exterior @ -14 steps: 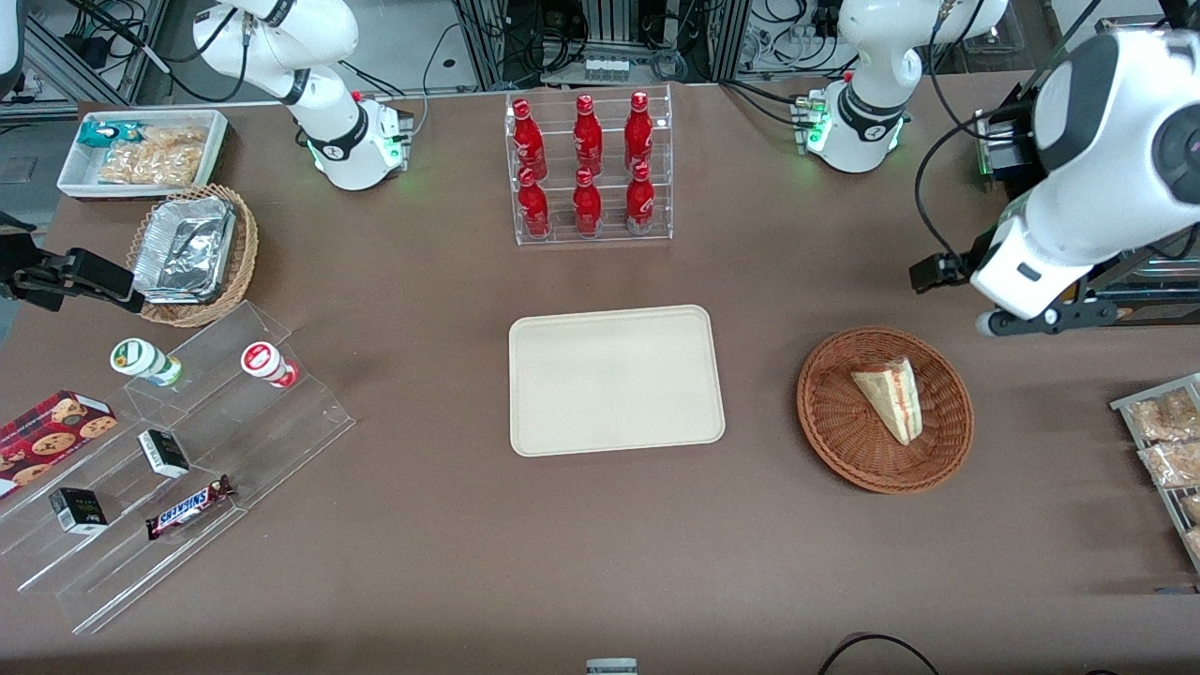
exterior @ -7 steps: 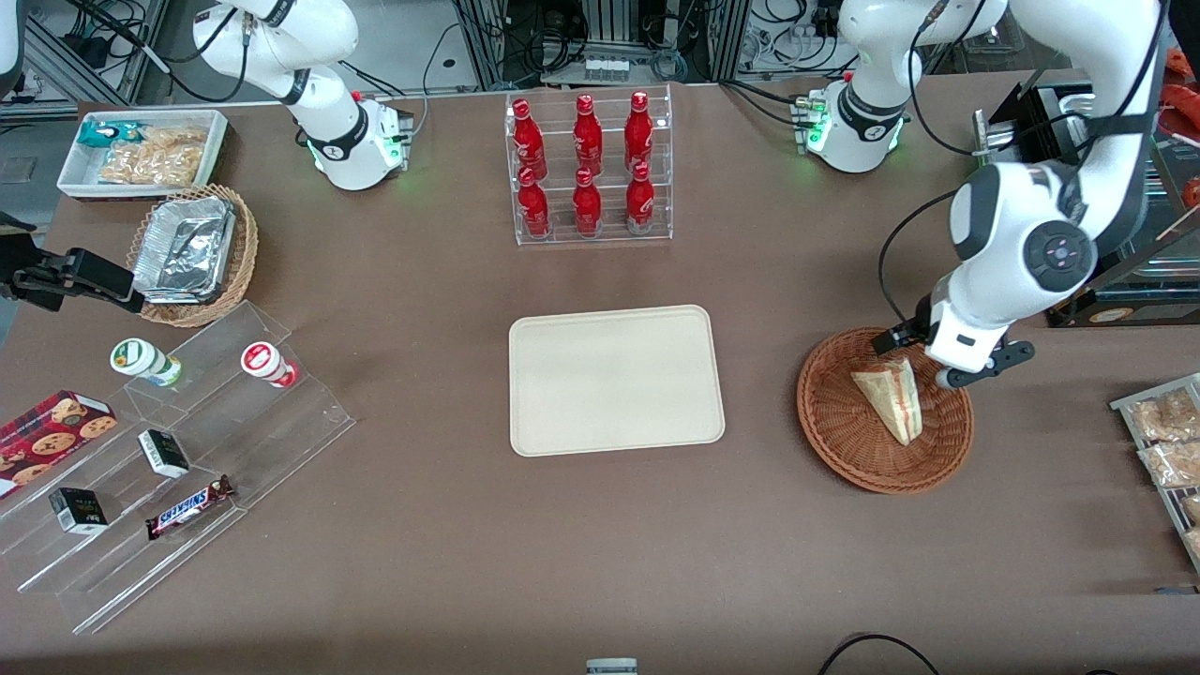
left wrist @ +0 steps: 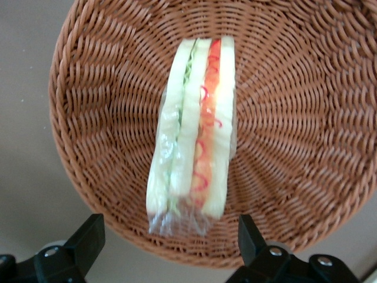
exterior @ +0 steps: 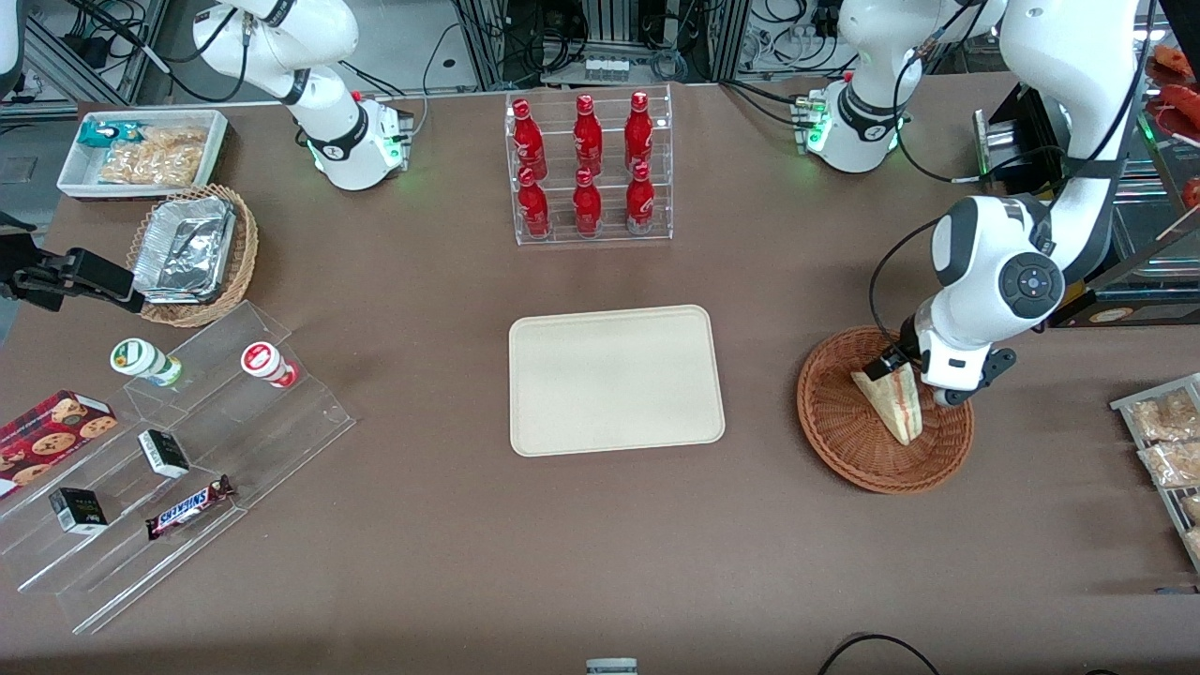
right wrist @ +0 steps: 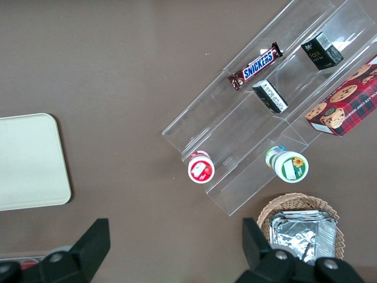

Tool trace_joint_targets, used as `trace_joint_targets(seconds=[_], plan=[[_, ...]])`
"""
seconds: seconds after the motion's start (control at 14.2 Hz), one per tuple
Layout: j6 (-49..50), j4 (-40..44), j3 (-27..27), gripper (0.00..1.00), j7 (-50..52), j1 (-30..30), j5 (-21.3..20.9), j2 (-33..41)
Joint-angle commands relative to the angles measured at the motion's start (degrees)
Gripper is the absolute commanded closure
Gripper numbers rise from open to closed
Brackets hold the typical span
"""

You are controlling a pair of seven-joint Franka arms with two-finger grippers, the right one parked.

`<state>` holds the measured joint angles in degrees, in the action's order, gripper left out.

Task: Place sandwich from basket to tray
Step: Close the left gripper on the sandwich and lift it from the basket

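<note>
To place the sandwich on the tray, my left gripper next needs to grab its wrapped edge [left wrist: 185, 203].
The sandwich [exterior: 895, 405], a wrapped wedge of pale bread with red and green filling, lies in the round reddish-brown basket [exterior: 844, 422] toward the working arm's end of the table. My left gripper [exterior: 917, 382] hangs just above the wedge's wide end, at the basket edge farther from the front camera. The left wrist view shows the sandwich [left wrist: 194, 135] in the basket [left wrist: 94, 118], and the gripper [left wrist: 169, 239] open, its black fingers [left wrist: 88, 239] standing wide on either side of the wrapped end without touching it. The beige tray [exterior: 614, 380] sits bare at mid-table.
A clear rack of red bottles [exterior: 588, 169] stands farther from the front camera than the tray. Packaged snacks [exterior: 1167, 441] lie at the working arm's table end. Stepped acrylic shelves [exterior: 187, 459], a foil-container basket [exterior: 192, 253] and a white snack bin [exterior: 141, 150] sit toward the parked arm's end.
The left arm has come almost straight down over the basket; its open gripper now straddles the sandwich's wide end. The sandwich has not moved.
</note>
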<state>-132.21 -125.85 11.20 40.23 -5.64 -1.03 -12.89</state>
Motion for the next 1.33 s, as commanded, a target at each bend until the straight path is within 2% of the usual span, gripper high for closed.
trace_joint_targets(seconds=[0.0, 0.14, 0.21, 0.28, 0.35, 0.42, 0.7, 0.98, 1.12, 1.26], plan=[[-3.4, 0.3, -0.5, 0.0, 1.0, 0.1, 0.2, -2.4], [-4.0, 0.3, -0.7, 0.01, 1.0, 0.1, 0.2, -2.8], [-3.9, 0.3, -0.7, 0.16, 1.2, 0.2, 0.5, -3.2], [-3.8, 0.3, -0.7, 0.49, 1.3, 0.2, 0.6, -3.2], [-3.5, 0.5, -0.7, 0.76, 1.1, 0.1, 0.6, -3.2], [-3.4, 0.8, -0.7, 0.87, 0.8, 0.1, 0.6, -3.2], [-2.9, 3.1, -0.7, 0.92, -1.3, 0.1, 0.2, -2.8], [9.4, 12.3, -0.4, 0.94, -8.0, 1.2, 0.9, -2.4], [10.1, 13.7, 0.0, 0.93, -8.1, 4.0, 0.9, -2.0], [9.9, 15.7, 3.5, 0.93, -8.4, 5.5, 0.5, -2.3]])
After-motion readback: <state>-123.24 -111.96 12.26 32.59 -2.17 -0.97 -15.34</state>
